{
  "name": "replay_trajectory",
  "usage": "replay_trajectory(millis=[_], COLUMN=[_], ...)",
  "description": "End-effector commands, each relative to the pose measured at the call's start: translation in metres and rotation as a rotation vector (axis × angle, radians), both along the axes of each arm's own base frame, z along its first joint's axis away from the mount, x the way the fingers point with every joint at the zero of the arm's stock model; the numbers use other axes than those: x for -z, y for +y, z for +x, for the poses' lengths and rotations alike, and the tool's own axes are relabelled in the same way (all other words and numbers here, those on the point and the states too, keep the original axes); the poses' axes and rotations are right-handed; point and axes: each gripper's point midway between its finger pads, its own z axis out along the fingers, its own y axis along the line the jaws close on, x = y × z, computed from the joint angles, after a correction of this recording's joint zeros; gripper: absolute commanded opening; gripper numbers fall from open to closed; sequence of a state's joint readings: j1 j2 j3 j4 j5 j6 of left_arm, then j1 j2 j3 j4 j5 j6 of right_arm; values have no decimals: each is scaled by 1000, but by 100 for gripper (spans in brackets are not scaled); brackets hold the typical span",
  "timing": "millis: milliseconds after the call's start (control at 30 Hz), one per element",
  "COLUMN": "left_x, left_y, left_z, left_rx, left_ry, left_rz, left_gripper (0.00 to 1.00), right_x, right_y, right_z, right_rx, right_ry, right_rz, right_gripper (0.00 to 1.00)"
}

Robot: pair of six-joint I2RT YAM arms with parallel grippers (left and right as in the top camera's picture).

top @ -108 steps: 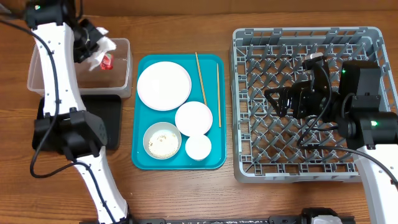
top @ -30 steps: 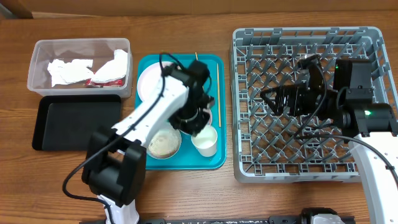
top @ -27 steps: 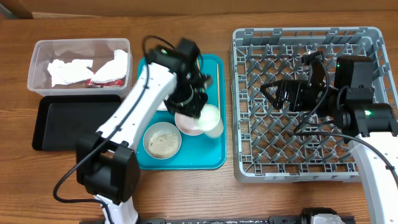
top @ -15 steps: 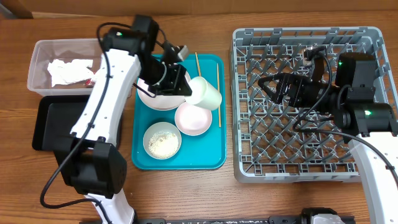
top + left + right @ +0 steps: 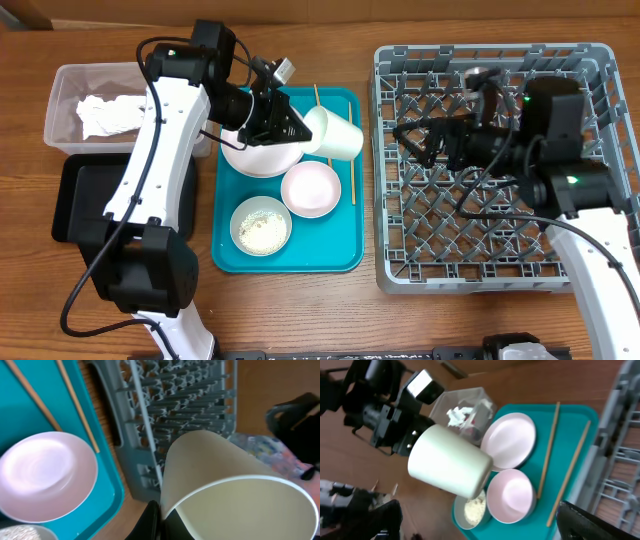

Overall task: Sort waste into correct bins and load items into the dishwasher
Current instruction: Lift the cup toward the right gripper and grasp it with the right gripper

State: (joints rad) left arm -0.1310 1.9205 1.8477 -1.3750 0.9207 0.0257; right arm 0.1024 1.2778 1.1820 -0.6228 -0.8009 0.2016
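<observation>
I should grab the small white cup around its closed base end [image 5: 355,141] with my right gripper next. The cup's rim then stays free, so the cup can go into the dish rack [image 5: 500,250] with its opening first.
My left gripper [image 5: 298,128] is shut on the rim of the small white cup [image 5: 336,134] and holds it tilted on its side above the teal tray's far right part. The cup fills the left wrist view [image 5: 225,480] and shows in the right wrist view [image 5: 449,467]. My right gripper [image 5: 412,143] is open and empty over the left part of the grey dish rack [image 5: 500,250], facing the cup. On the tray lie the round plate [image 5: 258,158], a white bowl [image 5: 311,190], a bowl holding rice [image 5: 262,225] and two chopsticks [image 5: 352,160]. Napkins and a red-marked wrapper lie in the clear tub [image 5: 110,108].
The teal tray [image 5: 340,255] sits between the bins and the rack. The black tray [image 5: 85,205] lies in front of the clear tub, partly under my left arm. The rack's near edge shows in the left wrist view [image 5: 142,435].
My left arm has left the tub, gripped the cup on the tray and lifted it up and to the right. My right gripper has moved left across the rack toward it.
</observation>
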Motion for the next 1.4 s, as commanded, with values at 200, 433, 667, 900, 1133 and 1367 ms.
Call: replay_trajectory(millis=[200,433,667,900,1133,1367], left_x=[-48,-70,-76,-76,-76,-76], left_y=[2,-3,-5,-19,-36,-38], left_z=[5,2,-2,-11,-22,-23], left_rx=[-25,-13,-12,24,76,79], left_ry=[-11,5,30,51,63,64], left_rz=[-263,-400,-434,-435,-433,-433], left_gripper=[4,4,4,4,4,4], right_x=[-18,-21,-27,-32,-35,-41], right_y=[34,47,55,74,85,86], right_z=[0,3,4,0,-2,-1], right_rx=[-281,-461,-516,-548,-553,-550], right_ry=[-126,-199,-284,-344,-351,-356], right_rz=[157,272,283,268,268,278], right_gripper=[100,100,100,100,92,81])
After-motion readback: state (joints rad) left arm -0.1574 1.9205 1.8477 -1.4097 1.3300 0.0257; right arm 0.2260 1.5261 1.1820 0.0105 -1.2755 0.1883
